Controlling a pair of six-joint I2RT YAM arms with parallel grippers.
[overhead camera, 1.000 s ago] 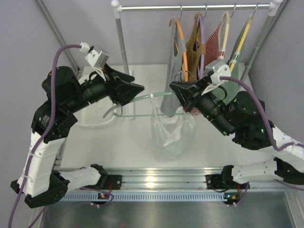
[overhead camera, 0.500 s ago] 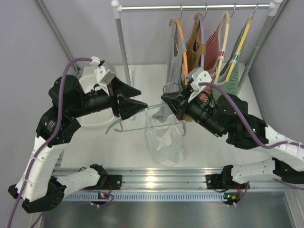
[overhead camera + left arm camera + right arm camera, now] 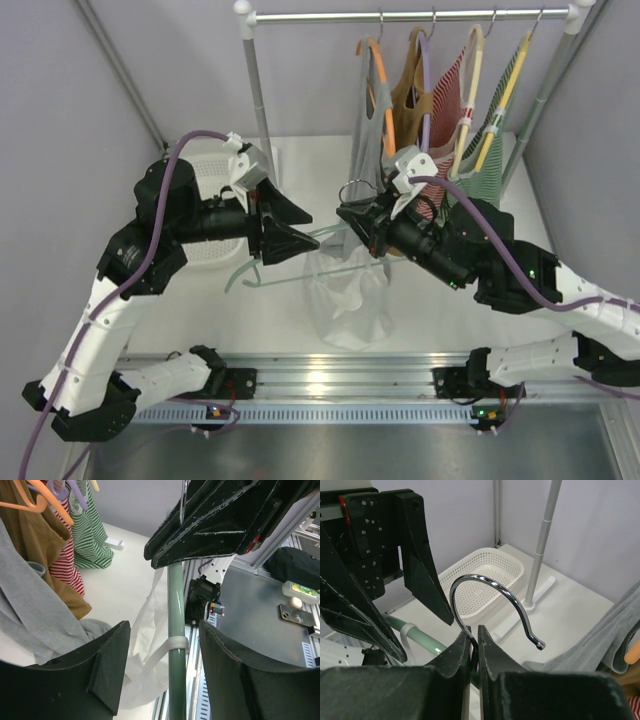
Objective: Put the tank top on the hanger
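My left gripper should grab the hanger's green arm (image 3: 317, 233) (image 3: 177, 643) at the looped strap. The far arm already holds the other strap, and the hook then stays free for hanging.
The pale green hanger (image 3: 258, 279) hangs in the air between my two grippers over the table's middle. The thin white tank top (image 3: 346, 296) hangs from it, one strap (image 3: 175, 643) looped round the green arm (image 3: 176, 600). My right gripper (image 3: 355, 222) is shut on the stem of the hanger's chrome hook (image 3: 485, 582); in the right wrist view its jaws (image 3: 474, 631) pinch the wire. My left gripper (image 3: 300, 232) is open, and the green arm runs between its jaws (image 3: 163, 630) without touching them. The top's other strap rises towards the hanger just below my right gripper's jaws.
A clothes rack (image 3: 410, 15) at the back holds grey (image 3: 368, 150), brown, red-striped and green-striped tops on orange, purple and cream hangers. A white basket (image 3: 205, 215) sits at the left behind my left arm. The rack's left pole (image 3: 542, 540) stands well away from the hook, farther back and left.
My left arm has swung right and forward, so its open jaws now straddle the hanger's arm. My right gripper has carried the hanger and top slightly left.
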